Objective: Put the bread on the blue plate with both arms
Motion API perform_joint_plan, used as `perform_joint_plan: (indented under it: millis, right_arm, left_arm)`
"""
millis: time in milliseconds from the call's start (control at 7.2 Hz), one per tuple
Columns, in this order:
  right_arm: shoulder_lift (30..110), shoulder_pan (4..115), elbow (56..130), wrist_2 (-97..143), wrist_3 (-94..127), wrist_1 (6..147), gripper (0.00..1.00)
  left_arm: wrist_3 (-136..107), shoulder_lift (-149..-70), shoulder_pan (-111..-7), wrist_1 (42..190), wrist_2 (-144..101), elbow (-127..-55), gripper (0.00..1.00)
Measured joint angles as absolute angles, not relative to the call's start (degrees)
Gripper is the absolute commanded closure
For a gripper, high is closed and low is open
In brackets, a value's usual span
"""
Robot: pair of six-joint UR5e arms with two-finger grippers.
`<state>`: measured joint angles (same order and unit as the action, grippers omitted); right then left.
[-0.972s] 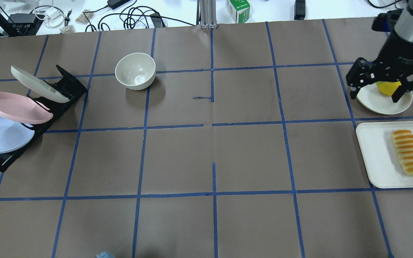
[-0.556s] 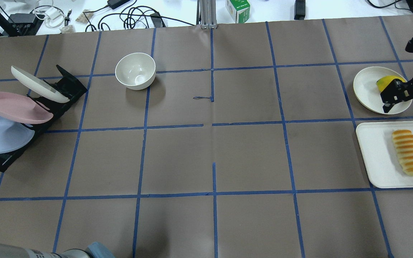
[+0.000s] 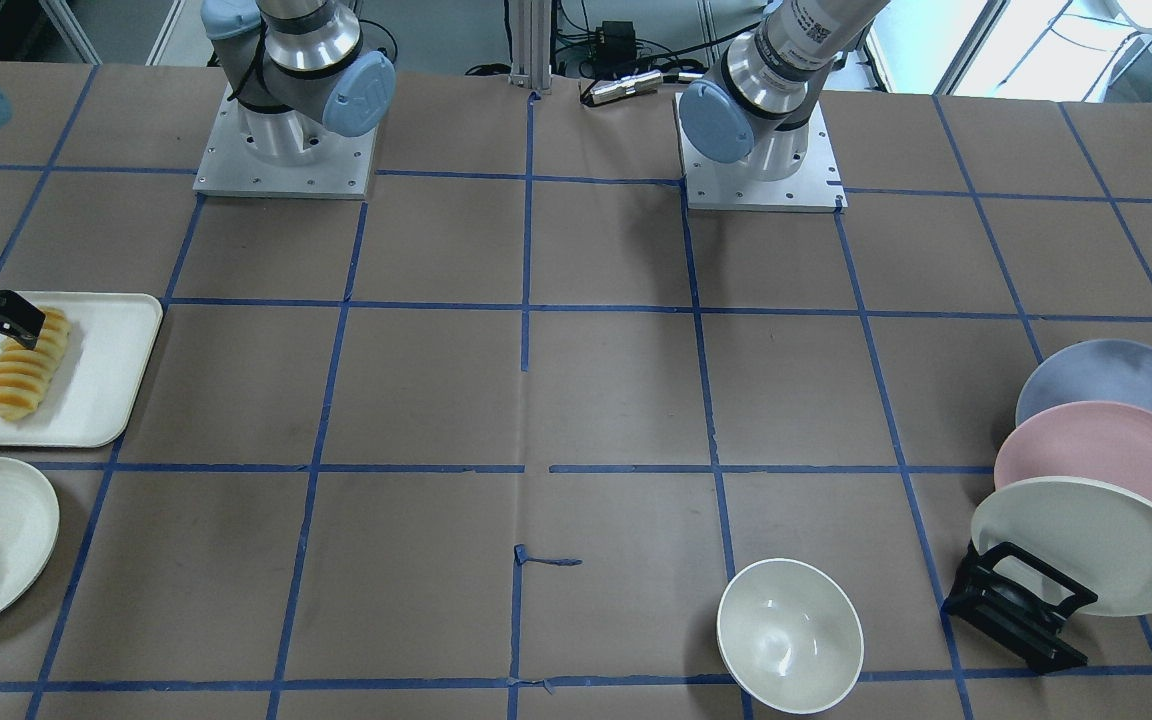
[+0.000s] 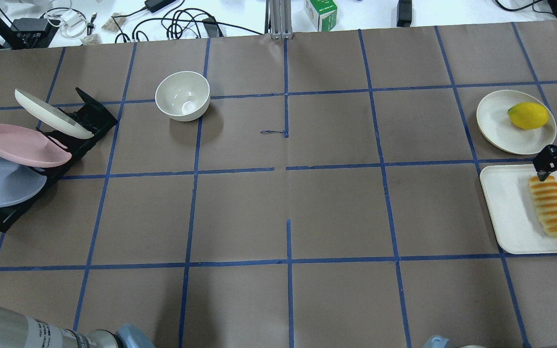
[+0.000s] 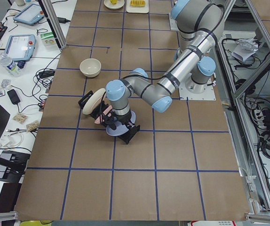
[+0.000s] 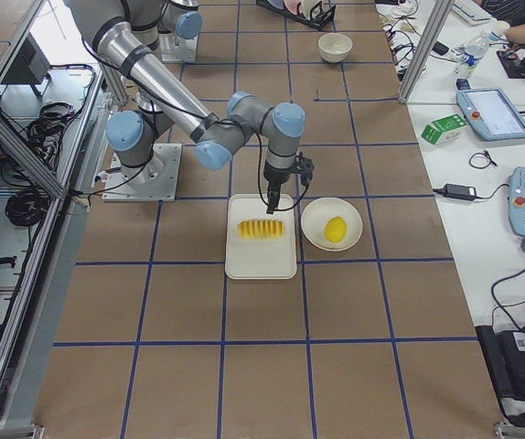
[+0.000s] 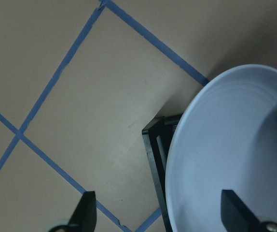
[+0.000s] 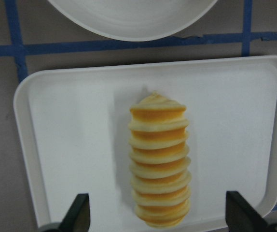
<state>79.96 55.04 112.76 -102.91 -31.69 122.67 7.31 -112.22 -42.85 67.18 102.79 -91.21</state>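
Note:
The bread is a long ridged loaf (image 3: 37, 350) and lies flat. My right gripper needs to grab it next across its narrow ridged middle (image 3: 27, 372).
The bread (image 4: 551, 205), a ridged yellow-orange loaf, lies on a white tray (image 4: 505, 212) at the right edge; it also shows in the right wrist view (image 8: 160, 166). My right gripper (image 8: 160, 220) is open above the loaf's far end, with one finger (image 4: 547, 168) showing in the overhead view. The blue plate (image 4: 3, 181) leans in the lowest slot of a black rack (image 4: 90, 118) at the far left. My left gripper (image 7: 160, 216) is open over the blue plate's rim (image 7: 235, 154), one finger on each side of the edge.
A pink plate (image 4: 22, 145) and a cream plate (image 4: 51, 113) lean in the same rack above the blue one. A white bowl (image 4: 182, 95) stands at the back left. A yellow-green fruit (image 4: 528, 115) lies on a cream plate (image 4: 496, 125) beside the tray.
My right gripper has moved from over the fruit plate toward me, to the tray and the bread's end. My left arm has come into the overhead view at the bottom left.

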Motion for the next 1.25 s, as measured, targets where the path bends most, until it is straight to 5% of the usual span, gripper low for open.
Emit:
perform_joint_plan:
  millis: [278,1111,1250]
  right_arm:
    - [75.87,52.72,112.91,-103.91,-33.75,125.41,0.0]
    - [71.48,51.79,114.54,-102.94,-33.94,125.4,0.01]
    - [70.61,51.64,114.9,-102.98,-33.97,125.58,0.44]
  left_arm:
    - [7.28,-112.83,-42.62,67.46,102.79,-91.36,1.0]
    - [8.54,-109.25,-42.43,74.99,105.02,-87.77,1.0]
    - [8.68,-107.7,-42.41,79.94,106.96,-85.85,1.0]
